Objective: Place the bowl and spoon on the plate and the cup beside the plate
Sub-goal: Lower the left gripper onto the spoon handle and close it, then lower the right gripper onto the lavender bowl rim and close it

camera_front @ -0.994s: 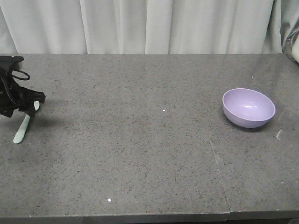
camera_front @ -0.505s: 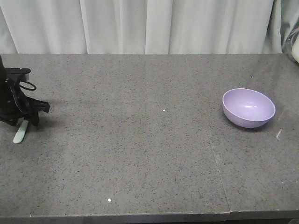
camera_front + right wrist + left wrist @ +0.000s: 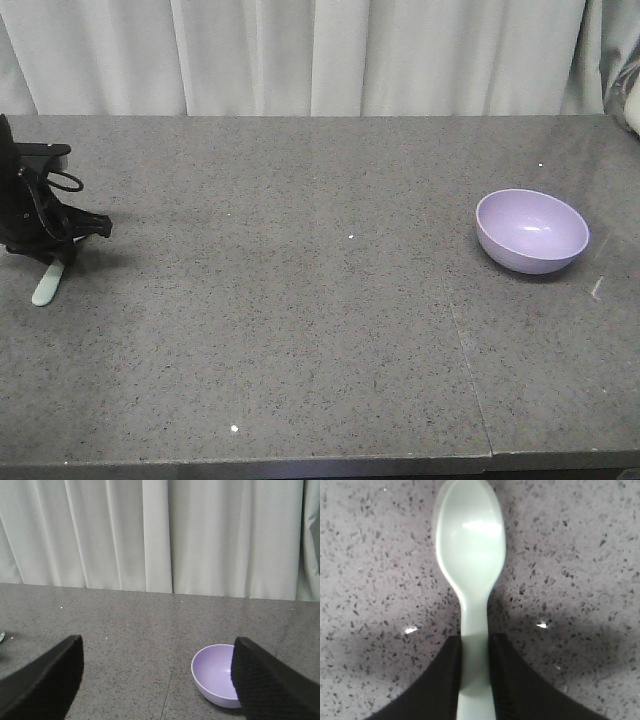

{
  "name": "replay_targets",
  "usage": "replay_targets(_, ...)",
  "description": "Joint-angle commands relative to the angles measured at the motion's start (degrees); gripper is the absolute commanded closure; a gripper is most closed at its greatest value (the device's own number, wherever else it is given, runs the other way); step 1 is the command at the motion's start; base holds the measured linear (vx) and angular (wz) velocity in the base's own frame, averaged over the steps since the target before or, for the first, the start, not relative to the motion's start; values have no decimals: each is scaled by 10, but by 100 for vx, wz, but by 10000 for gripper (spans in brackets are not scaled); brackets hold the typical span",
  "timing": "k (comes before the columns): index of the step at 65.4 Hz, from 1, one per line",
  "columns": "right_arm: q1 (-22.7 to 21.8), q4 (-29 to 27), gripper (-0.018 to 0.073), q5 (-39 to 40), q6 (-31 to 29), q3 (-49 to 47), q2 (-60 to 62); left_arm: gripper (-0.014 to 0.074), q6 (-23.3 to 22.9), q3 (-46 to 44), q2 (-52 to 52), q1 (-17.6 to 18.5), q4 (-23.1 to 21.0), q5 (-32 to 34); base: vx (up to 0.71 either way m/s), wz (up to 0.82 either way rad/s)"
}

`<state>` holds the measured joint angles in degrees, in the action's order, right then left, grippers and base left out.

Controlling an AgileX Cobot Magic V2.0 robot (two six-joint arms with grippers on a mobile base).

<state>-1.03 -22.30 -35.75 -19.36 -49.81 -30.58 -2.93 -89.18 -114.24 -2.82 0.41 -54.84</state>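
Observation:
My right gripper grabs the lavender bowl (image 3: 532, 235) by its rim (image 3: 531, 192) next, and then I set the bowl onto the plate.
The pale mint spoon (image 3: 47, 289) lies at the table's far left with its bowl end (image 3: 470, 545) pointing away from my left gripper (image 3: 475, 647). That gripper (image 3: 57, 256) is shut on the spoon's handle, with a black finger pressed against each side. The lavender bowl (image 3: 532, 230) sits upright and empty at the right of the table. In the right wrist view, my right gripper (image 3: 157, 647) hangs open above the table, and the bowl (image 3: 214, 674) is just inside its right finger. The plate and the cup are out of view.
The grey speckled table (image 3: 300, 320) has a seam (image 3: 465, 350) running front to back, left of the bowl. White curtains (image 3: 320, 55) close off the back. The table's front edge (image 3: 300, 465) lies along the bottom of the front view.
My left gripper has shifted slightly right and settled lower over the spoon, covering more of its handle. The bowl has not moved.

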Motion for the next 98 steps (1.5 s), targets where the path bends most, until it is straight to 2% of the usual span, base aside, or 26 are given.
replay_targets(1, -1, -5, -32, 36, -5, -18, -7, 605, 2, -7, 11, 0, 3, 4, 0, 0)
replay_targets(14, -1, -5, -32, 38, -2, -18, -13, 603, 11, -7, 30, 0, 2, 1, 0, 0)
replay_targets(21, -1, 0, -32, 47, 18, -19, -39, 603, 13, -7, 60, 0, -13, 4, 0, 0)
replay_targets(26, -7, 26, -32, 55, 53, -24, -70, 603, 22, -7, 87, 0, -31, 11, 0, 0)
replay_targets(36, -26, 101, -32, 47, 129, -76, -142, 603, 38, -7, 157, 0, -84, 35, 0, 0)
replay_targets(44, -44, 164, -26, 18, 181, -151, -213, 603, 63, -7, 224, 0, -150, 64, 0, 0)
replay_targets(55, -86, 206, 1, -69, 189, -267, -329, 603, 108, -7, 302, 0, -243, 105, 0, 0)
replay_targets(63, -118, 192, 11, -112, 176, -322, -417, 603, 137, -7, 351, 0, -297, 121, 0, 0)
replay_targets(69, -132, 158, 11, -129, 151, -343, -476, 603, 155, -7, 376, 0, -317, 124, 0, 0)
replay_targets(84, -134, 64, 11, -109, 92, -346, -608, 603, 157, -7, 399, 0, -316, 121, 0, 0)
replay_targets(98, -134, 38, 11, -86, 64, -346, -700, 603, 157, -7, 399, 0, -316, 117, 0, 0)
